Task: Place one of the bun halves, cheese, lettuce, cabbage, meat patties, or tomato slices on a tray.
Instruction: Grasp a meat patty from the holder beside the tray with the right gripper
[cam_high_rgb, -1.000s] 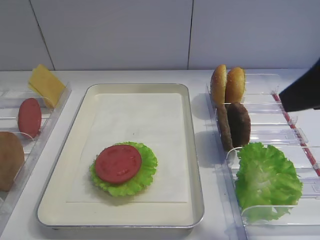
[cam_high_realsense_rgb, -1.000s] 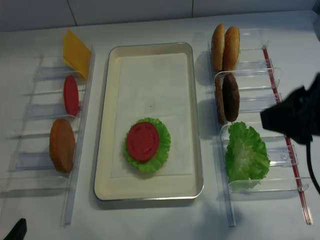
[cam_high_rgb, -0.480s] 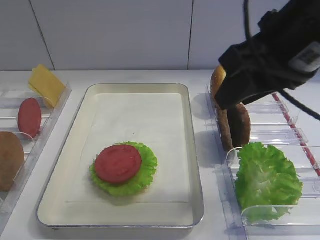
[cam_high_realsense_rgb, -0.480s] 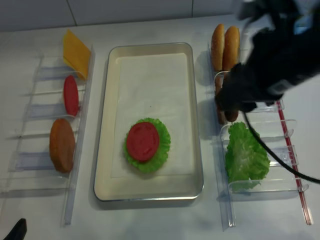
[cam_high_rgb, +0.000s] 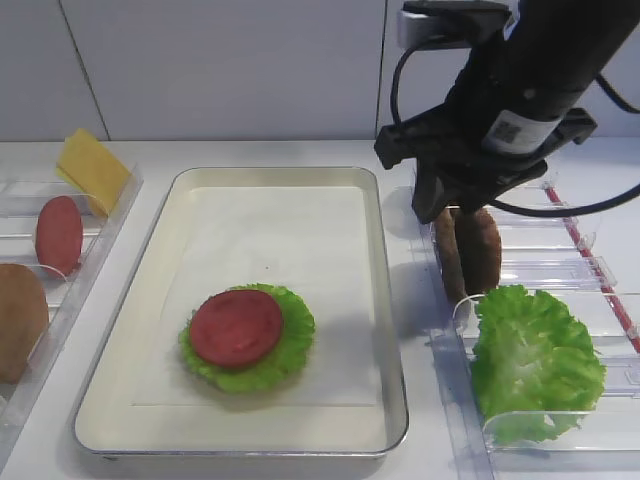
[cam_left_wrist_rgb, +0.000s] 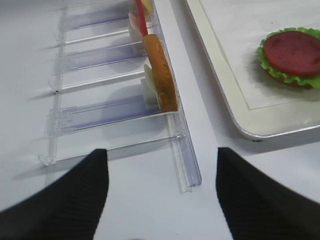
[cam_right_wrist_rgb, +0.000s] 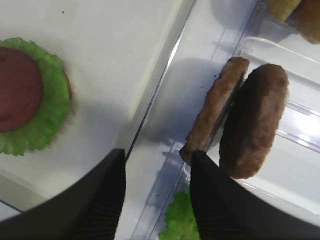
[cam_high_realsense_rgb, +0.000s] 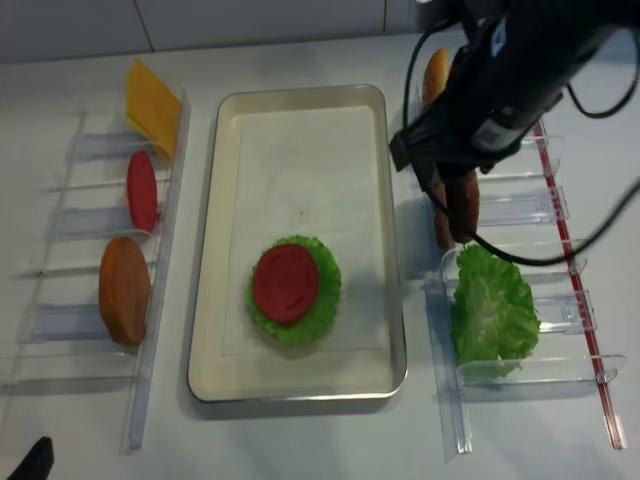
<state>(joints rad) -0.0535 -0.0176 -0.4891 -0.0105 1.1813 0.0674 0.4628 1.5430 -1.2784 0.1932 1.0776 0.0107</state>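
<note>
I need to top the tomato slice with meat, so next I will grab the patty beside the tray by its flat sides with my right gripper.
My right gripper hovers open just above the two dark brown meat patties, which stand on edge in a clear bin. Nothing sits between its fingers; the nearer patty lies just past the right fingertip. The silver tray carries green lettuce topped by a red tomato slice. My left gripper is open over bare table near the left rack's end, holding nothing.
The right rack holds bun halves at the back and a lettuce leaf in front. In the left rack stand the cheese, a tomato slice and a bun half.
My right arm has swung in from the right edge to above the patties bin, and its jaws have narrowed. The food on the tray has not moved.
</note>
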